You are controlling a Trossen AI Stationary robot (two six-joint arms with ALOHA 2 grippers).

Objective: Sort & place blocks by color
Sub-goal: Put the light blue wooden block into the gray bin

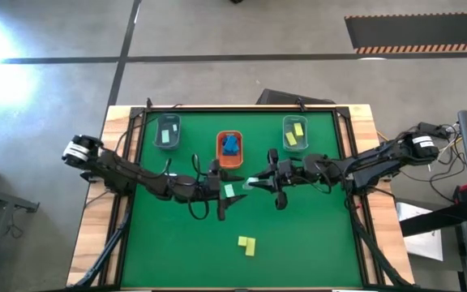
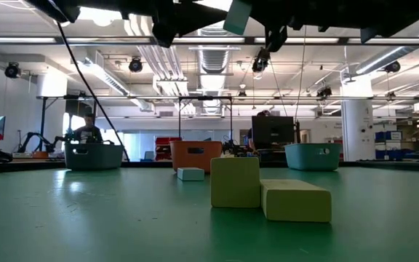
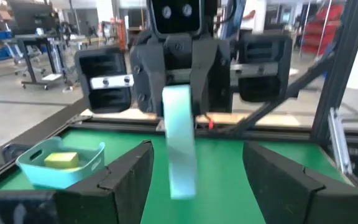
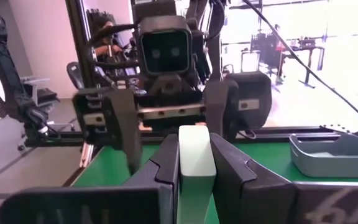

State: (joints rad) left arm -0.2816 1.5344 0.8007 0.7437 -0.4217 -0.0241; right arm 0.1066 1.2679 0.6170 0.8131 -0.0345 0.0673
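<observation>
The left gripper grabs the mint block by its loose end next, to sort it into the grey tray (image 1: 168, 130).
My right gripper (image 4: 196, 171) is shut on a pale mint block (image 4: 196, 152) and holds it high over the table's middle (image 1: 253, 183). My left gripper (image 3: 194, 183) faces it, open, with its fingers (image 3: 126, 180) on either side of the block's free end (image 3: 182, 180) and not touching it. Another mint block (image 2: 190, 173) lies flat on the table beneath the grippers (image 1: 230, 191). Two yellow blocks (image 1: 247, 244) lie side by side near the near edge. My right gripper pinches the mint block's side faces (image 4: 196, 163) between its two fingers. The fingers come level from the table's right. The block is lifted clear (image 2: 237, 16), and its free end sticks out past the fingertips toward the left gripper.
Three trays stand along the far edge: a grey one (image 1: 167, 130) with two mint blocks, an orange one (image 1: 230, 149) with blue blocks, and a pale teal one (image 1: 295, 134) with yellow blocks. The green mat (image 1: 177, 243) is bare on the near left and near right.
</observation>
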